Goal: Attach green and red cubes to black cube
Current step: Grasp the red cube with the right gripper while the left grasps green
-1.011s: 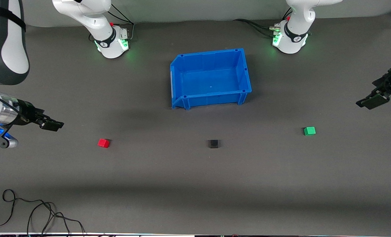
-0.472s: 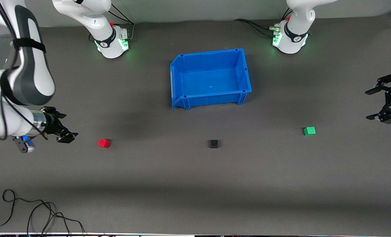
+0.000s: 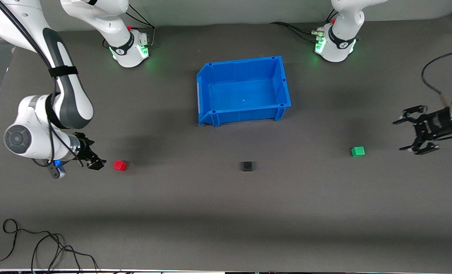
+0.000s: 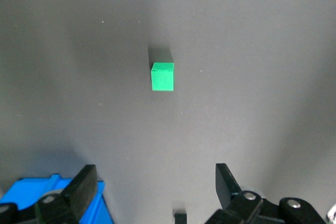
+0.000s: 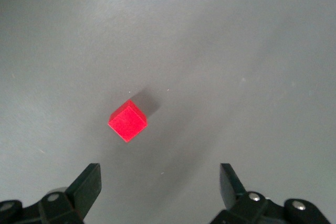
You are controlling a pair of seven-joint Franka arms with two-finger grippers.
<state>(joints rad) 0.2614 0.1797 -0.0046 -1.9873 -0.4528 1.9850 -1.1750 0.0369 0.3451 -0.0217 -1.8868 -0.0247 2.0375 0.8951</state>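
The left gripper grabs the green cube by its body (image 3: 358, 151) next, to attach it to the black cube (image 3: 246, 166).
The red cube (image 3: 120, 165) lies on the dark mat toward the right arm's end. The black cube (image 3: 246, 166) lies mid-table, nearer to the front camera than the blue bin. The green cube (image 3: 358, 151) lies toward the left arm's end. My right gripper (image 3: 96, 158) is open and empty, well above the table near the red cube, which shows in the right wrist view (image 5: 127, 121) ahead of the right gripper (image 5: 157, 174). My left gripper (image 3: 401, 135) is open and empty beside the green cube. The left wrist view shows the green cube (image 4: 162, 76), the black cube (image 4: 180, 217) and the left gripper (image 4: 155, 174).
An empty blue bin (image 3: 283, 82) stands mid-table, nearer to the arm bases than the cubes; a corner of it shows in the left wrist view (image 4: 23, 191). A loose black cable (image 3: 39, 247) lies by the front edge at the right arm's end.
Both arms have swung in from the table's ends. The right gripper has come down toward the red cube. The left gripper has come toward the green cube. The cubes have not moved.
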